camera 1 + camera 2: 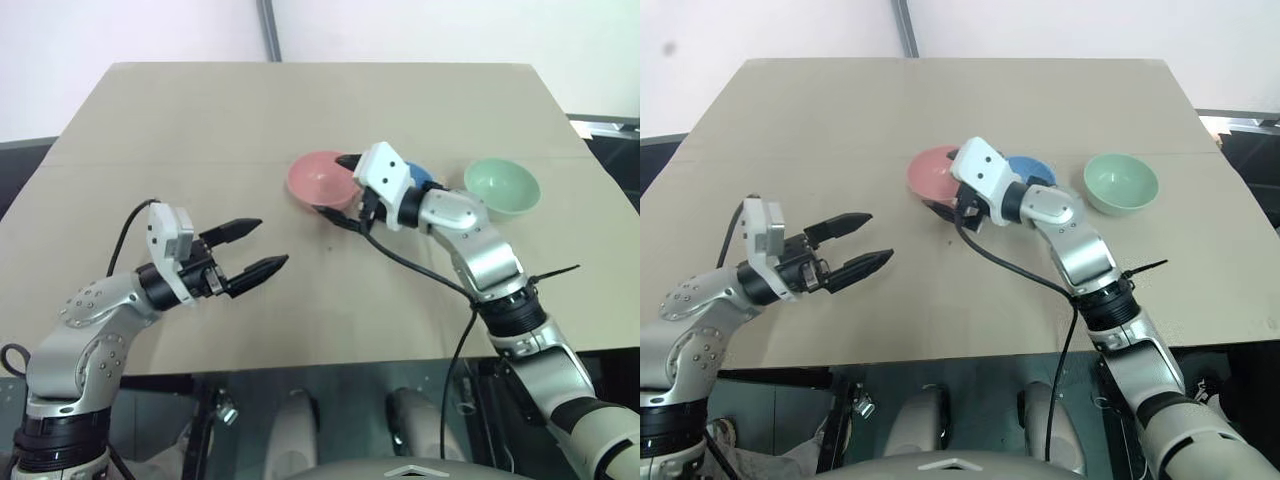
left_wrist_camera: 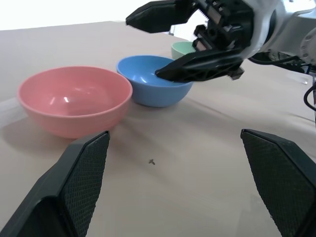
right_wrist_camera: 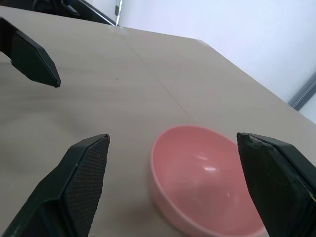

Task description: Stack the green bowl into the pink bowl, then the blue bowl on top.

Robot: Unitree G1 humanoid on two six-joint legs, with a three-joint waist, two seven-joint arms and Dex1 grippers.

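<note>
The green bowl [image 1: 502,162] should go inside the pink bowl [image 1: 312,176], but first I need to grab the pink bowl by its rim with my left gripper next and bring it closer to me.
Three bowls stand in a row on the tan table. The pink bowl [image 1: 312,176] is leftmost, the blue bowl [image 1: 421,176] is in the middle, and the green bowl [image 1: 503,187] is rightmost. My right gripper [image 1: 335,186] hovers open and empty just above the pink bowl's right rim and covers most of the blue bowl. The left wrist view shows the pink bowl [image 2: 74,101], the blue bowl [image 2: 153,81] and the green bowl's [image 2: 181,49] rim behind my right gripper [image 2: 143,47]. My left gripper [image 1: 272,242] is open and empty, nearer the front and to the left of the pink bowl.
The table [image 1: 200,130] spreads wide to the back and left of the bowls. Its front edge [image 1: 330,366] runs just below my arms. A black cable [image 1: 425,275] hangs from my right wrist over the tabletop.
</note>
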